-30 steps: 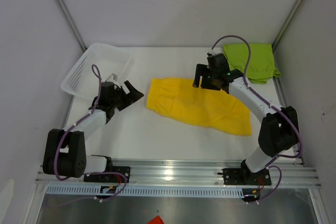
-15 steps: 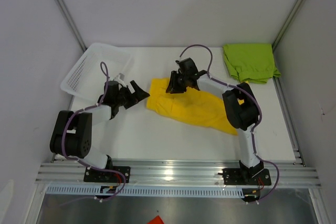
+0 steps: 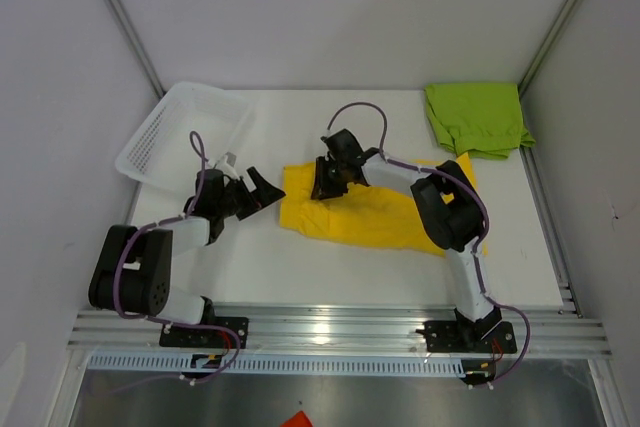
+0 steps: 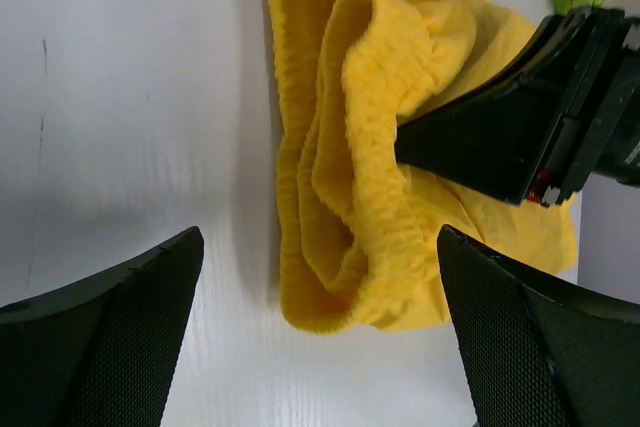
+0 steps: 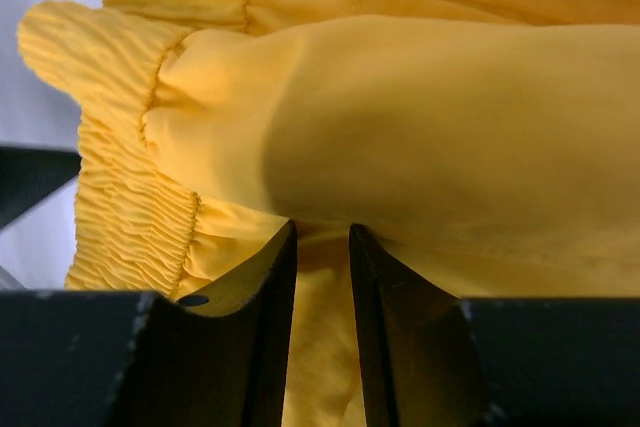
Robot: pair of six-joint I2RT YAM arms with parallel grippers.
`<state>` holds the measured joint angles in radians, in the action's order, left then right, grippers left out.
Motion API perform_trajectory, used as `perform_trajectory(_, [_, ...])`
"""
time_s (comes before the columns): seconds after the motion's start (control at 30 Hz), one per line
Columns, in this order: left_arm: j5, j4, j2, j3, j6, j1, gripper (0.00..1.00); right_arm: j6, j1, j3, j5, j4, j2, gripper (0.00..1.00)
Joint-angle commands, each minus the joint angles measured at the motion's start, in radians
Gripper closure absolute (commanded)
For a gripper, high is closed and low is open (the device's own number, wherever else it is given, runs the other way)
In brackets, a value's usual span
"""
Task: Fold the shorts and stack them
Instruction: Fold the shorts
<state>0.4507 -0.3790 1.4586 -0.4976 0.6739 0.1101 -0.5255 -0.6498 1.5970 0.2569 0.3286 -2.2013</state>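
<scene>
I will grab the yellow shorts [image 3: 370,217] next with my left gripper by the ribbed waistband [image 3: 292,207], pinching its layers together, and then I will fold the waist end of the shorts over.
The yellow shorts [image 3: 370,217] lie bunched in the middle of the table. My right gripper [image 3: 325,179] is shut on a fold of fabric near their waistband at the left end; the right wrist view shows yellow cloth pinched between its nearly closed fingers [image 5: 322,232]. My left gripper [image 3: 262,190] is open and empty, just left of the shorts' left edge. In the left wrist view its jaws stand wide apart around the ribbed waistband [image 4: 340,197], not touching it, with the right gripper [image 4: 520,137] beyond. The lime green shorts [image 3: 477,119] lie folded at the back right.
A white mesh basket [image 3: 180,132] stands at the back left, just behind the left arm. Metal frame posts and grey walls close in the table on both sides. The right arm stretches across the yellow shorts.
My right gripper has swept left from the shorts' back right to the waistband end and shut on the fabric, bunching it. My left gripper has edged right toward the shorts.
</scene>
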Motion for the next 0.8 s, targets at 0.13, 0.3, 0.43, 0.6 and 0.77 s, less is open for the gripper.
perform_trajectory(0.13, [0.034,-0.127,-0.118,0.161,0.027,0.051,0.01,0.028,-0.043,-0.267,0.027,0.03,0.116,0.7])
perform_trajectory(0.3, [-0.004,-0.109,-0.139,0.215,0.078,0.083,0.01,0.041,-0.06,-0.272,0.047,0.041,0.133,0.7])
perform_trajectory(0.43, [0.0,-0.201,-0.136,0.261,0.131,0.089,0.01,0.024,-0.071,-0.299,0.061,0.015,0.156,0.7])
perform_trajectory(0.6, [-0.024,-0.27,-0.092,0.261,0.119,0.1,0.01,0.013,-0.1,-0.319,0.061,0.01,0.184,0.7])
perform_trajectory(0.77, [-0.029,-0.427,0.005,0.278,0.168,0.131,0.01,-0.004,-0.119,-0.321,0.088,0.003,0.204,0.7])
